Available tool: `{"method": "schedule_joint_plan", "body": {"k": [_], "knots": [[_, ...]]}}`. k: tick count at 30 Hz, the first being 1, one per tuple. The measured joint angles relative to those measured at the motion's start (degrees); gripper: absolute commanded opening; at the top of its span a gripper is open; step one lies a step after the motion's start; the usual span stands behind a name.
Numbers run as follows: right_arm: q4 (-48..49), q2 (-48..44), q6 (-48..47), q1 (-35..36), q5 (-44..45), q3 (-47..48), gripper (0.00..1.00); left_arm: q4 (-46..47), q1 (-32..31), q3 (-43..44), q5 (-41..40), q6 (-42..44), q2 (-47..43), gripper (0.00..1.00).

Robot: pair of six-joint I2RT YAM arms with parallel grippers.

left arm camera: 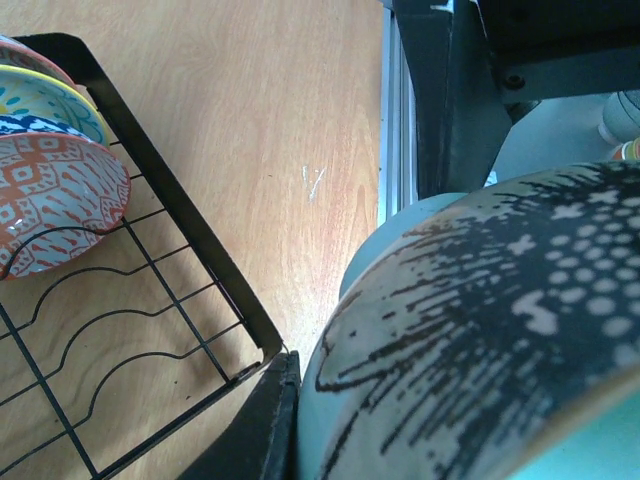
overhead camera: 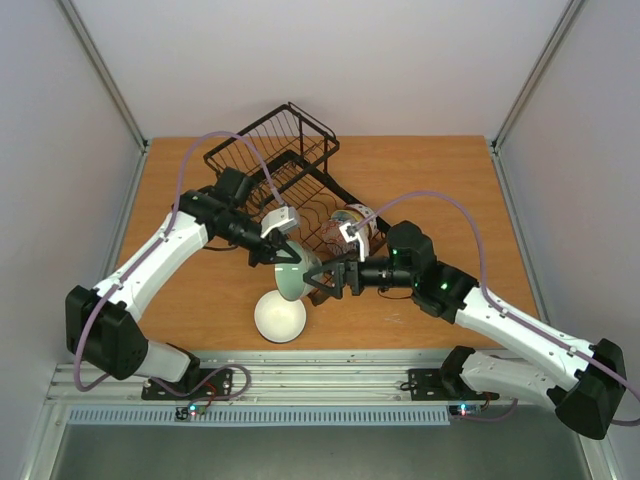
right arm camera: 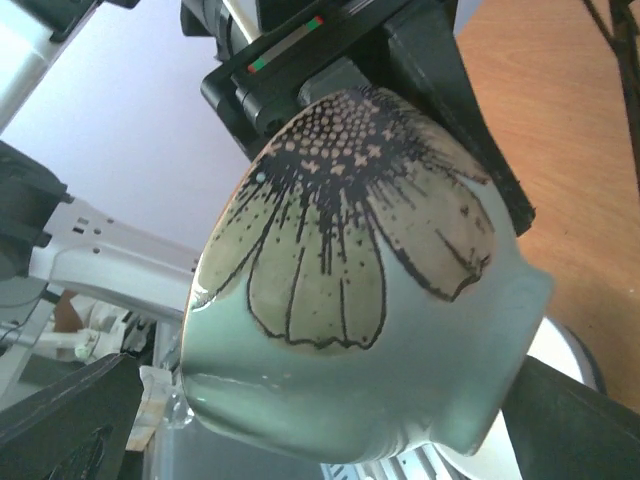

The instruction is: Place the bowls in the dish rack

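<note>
My right gripper should move about 2 cm down and about 2 cm to the left before it closes on the green bowl, since the fingers only reach the green bowl's near edge in the top view.
A pale mint green bowl [overhead camera: 291, 280] with a black flower pattern hangs tilted on its side above the table, in front of the dish rack [overhead camera: 268, 150]. My left gripper [overhead camera: 284, 254] is shut on its rim from above; one finger [left arm camera: 258, 430] presses the bowl [left arm camera: 480, 340]. My right gripper [overhead camera: 322, 283] is open, its jaws spread on either side of the bowl's base [right arm camera: 370, 330]. A white bowl [overhead camera: 280, 317] sits on the table below. A pink-red patterned bowl [left arm camera: 55, 200] and a yellow-rimmed one [left arm camera: 40, 100] stand in the rack [left arm camera: 180, 220].
The rack lies diagonally across the table's middle, with its raised wire basket [overhead camera: 300, 130] at the far end. The bowls in the rack [overhead camera: 345, 222] are close behind the right wrist. The table's near edge and metal rail [overhead camera: 330, 380] lie just past the white bowl.
</note>
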Motion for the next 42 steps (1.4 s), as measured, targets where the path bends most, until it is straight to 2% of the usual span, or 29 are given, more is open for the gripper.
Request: {"method": "schedule_joint_plan", "body": {"k": [6, 12, 22, 23, 25, 27, 31, 35, 37, 38, 42], "knots": [[0.48, 1.75, -0.07, 1.64, -0.7, 0.15, 0.95, 0.83, 0.0, 0.0, -0.24, -1.09, 0.02, 0.0], [-2.75, 5.29, -1.51, 3.76, 2.08, 2.21, 0.78, 0.35, 0.02, 0.0, -1.29, -1.11, 0.02, 0.01], [-7.98, 5.25, -4.11, 5.18, 6.64, 5.16, 0.3, 0.92, 0.17, 0.0, -1.14, -1.29, 0.2, 0.0], [-8.2, 5.18, -4.26, 5.25, 6.97, 5.25, 0.27, 1.09, 0.15, 0.0, -1.11, -1.27, 0.2, 0.03], [-9.16, 5.14, -4.74, 5.33, 7.67, 5.79, 0.22, 1.7, 0.15, 0.0, -1.11, -1.31, 0.2, 0.22], [-11.52, 5.14, -6.03, 5.46, 9.01, 7.15, 0.17, 2.89, 0.11, 0.0, -1.33, -2.58, 0.2, 0.34], [-18.56, 5.16, -8.83, 5.66, 12.7, 10.36, 0.09, 5.95, -0.09, -0.59, -3.13, -4.5, 0.11, 0.48], [-25.88, 5.81, -12.5, 5.66, 16.44, 14.49, 0.05, 8.72, -0.09, -1.84, -7.02, -6.75, -0.94, 0.67], [-32.85, 8.04, -15.76, 5.66, 20.28, 19.69, 0.05, 9.99, -0.09, -2.25, -9.73, -7.87, -1.9, 0.75], [-32.85, 8.04, -15.76, 5.66, 20.28, 19.69, 0.05, 11.02, -0.09, -2.54, -11.91, -8.98, -2.75, 0.78], [-42.88, 15.45, -20.35, 5.66, 26.47, 29.38, 0.03, 14.86, -0.11, -3.96, -20.59, -10.34, -6.38, 0.86]]}}
